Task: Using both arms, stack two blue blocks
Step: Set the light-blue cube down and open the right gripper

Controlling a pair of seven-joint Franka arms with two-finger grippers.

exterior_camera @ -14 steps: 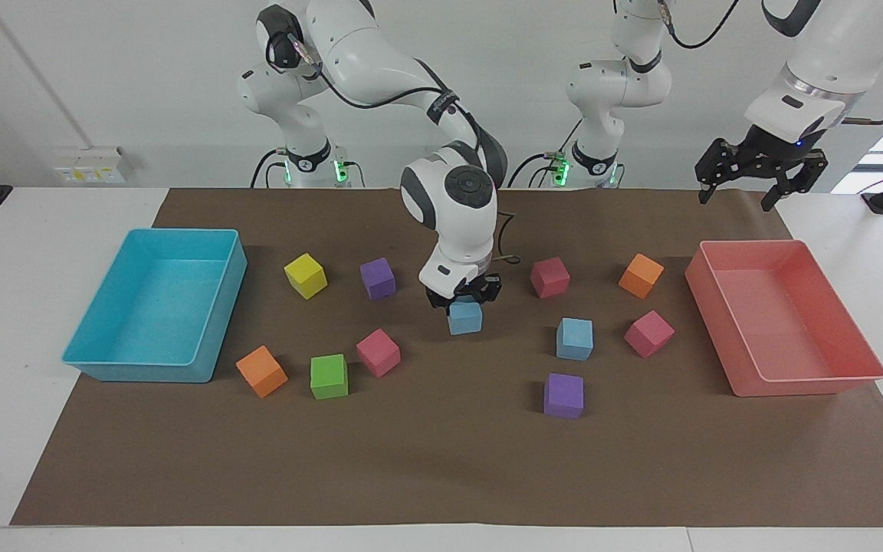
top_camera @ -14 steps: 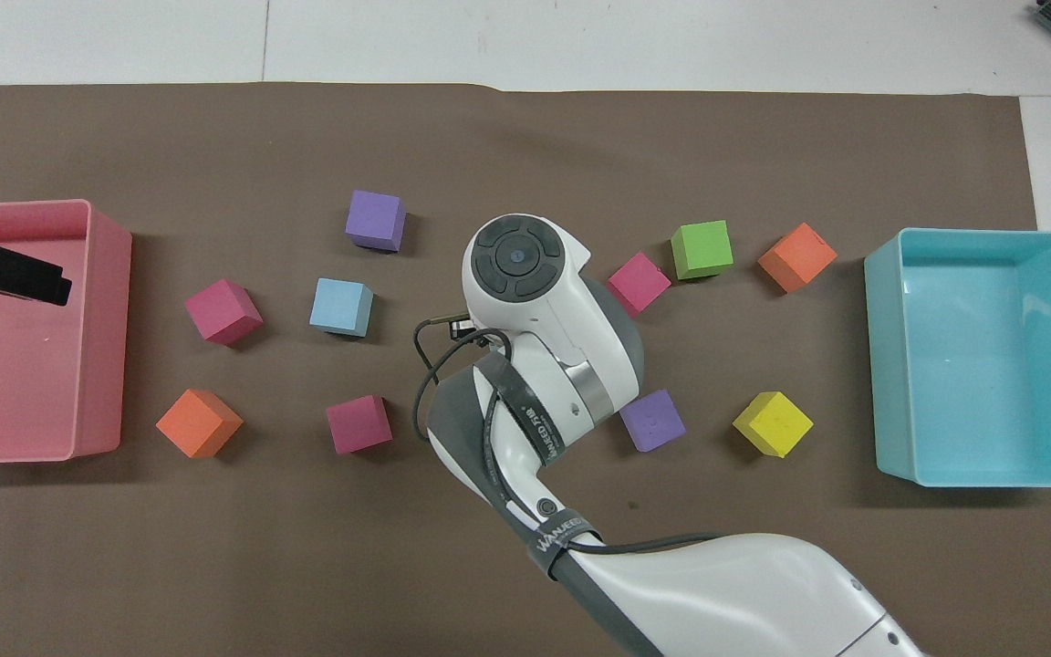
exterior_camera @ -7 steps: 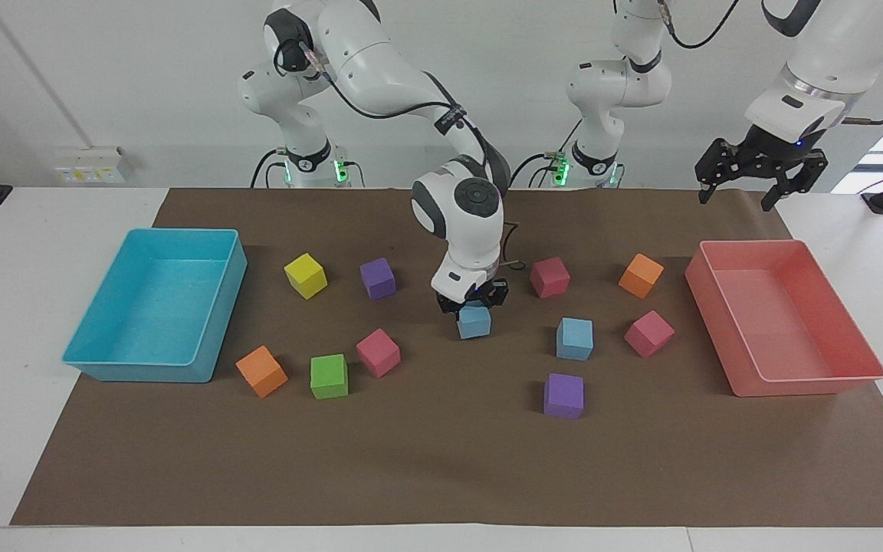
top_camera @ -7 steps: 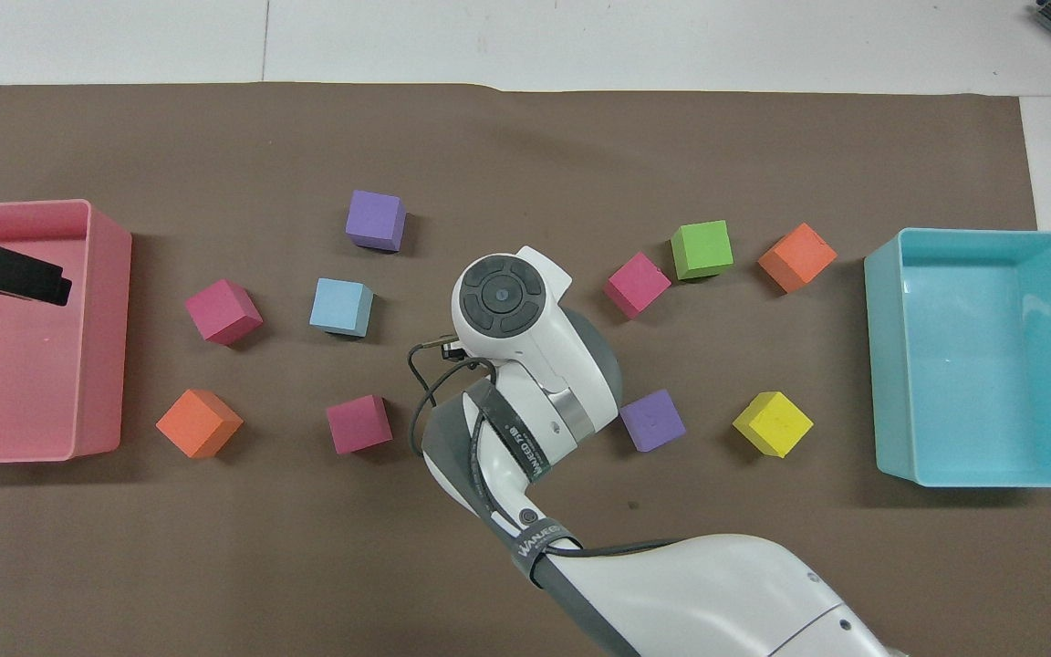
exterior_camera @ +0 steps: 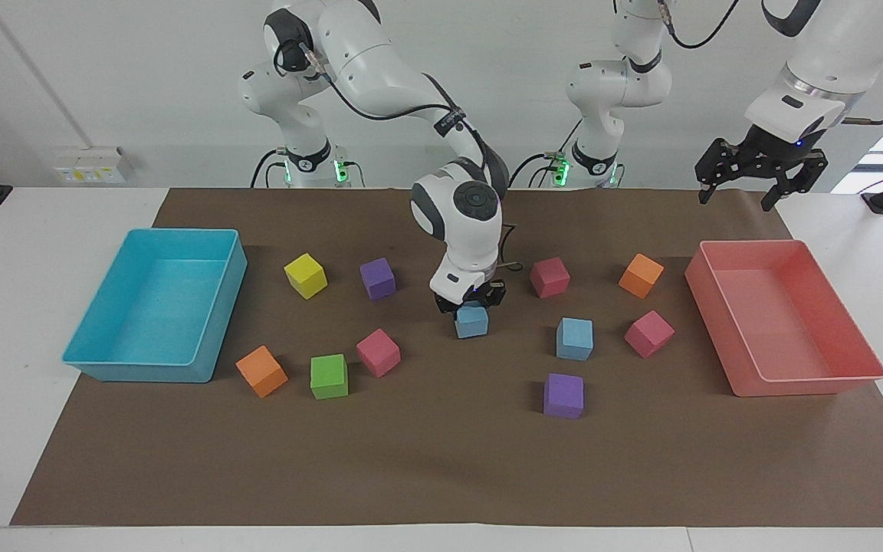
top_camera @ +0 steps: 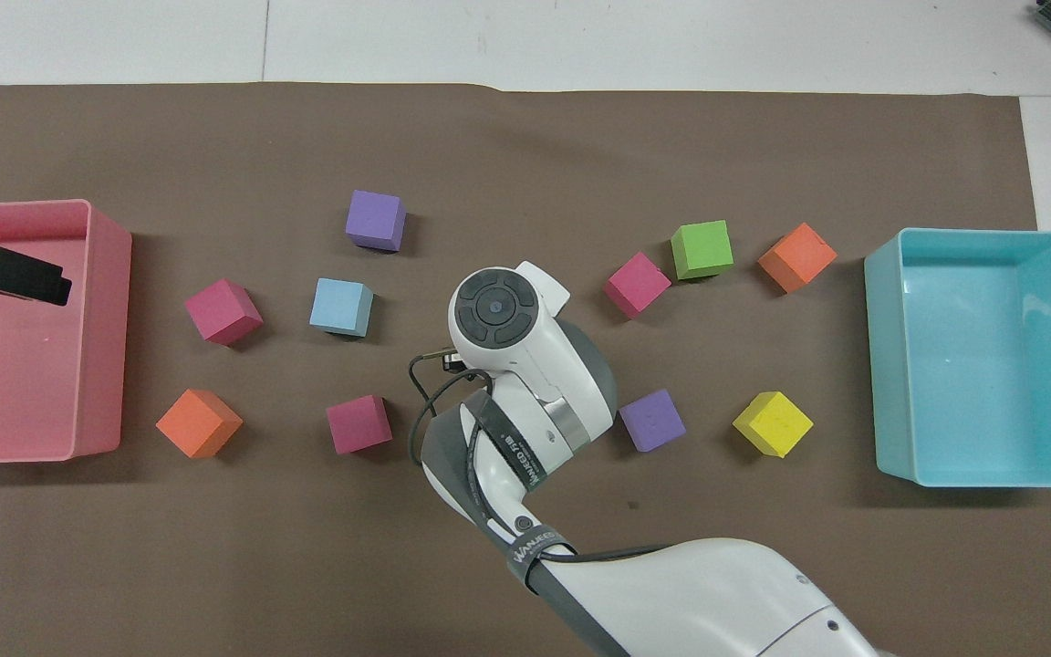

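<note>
My right gripper should open now: the blue block is low on the brown mat in the facing view and would stand.
One blue block sits between the fingers of my right gripper, which is shut on it low over the middle of the brown mat. I cannot tell whether the block touches the mat. In the overhead view the right arm's wrist hides this block and the gripper. The other blue block rests on the mat toward the left arm's end, beside a pink cube; it also shows in the overhead view. My left gripper waits open and empty, raised over the pink tray's end.
A pink tray stands at the left arm's end and a turquoise tray at the right arm's end. Purple, pink, orange, green and yellow cubes lie scattered around the blue blocks.
My right gripper has shifted a little toward the other blue block, carrying the blue block with it, and its wrist has drawn back toward the robots. The left arm has not moved.
</note>
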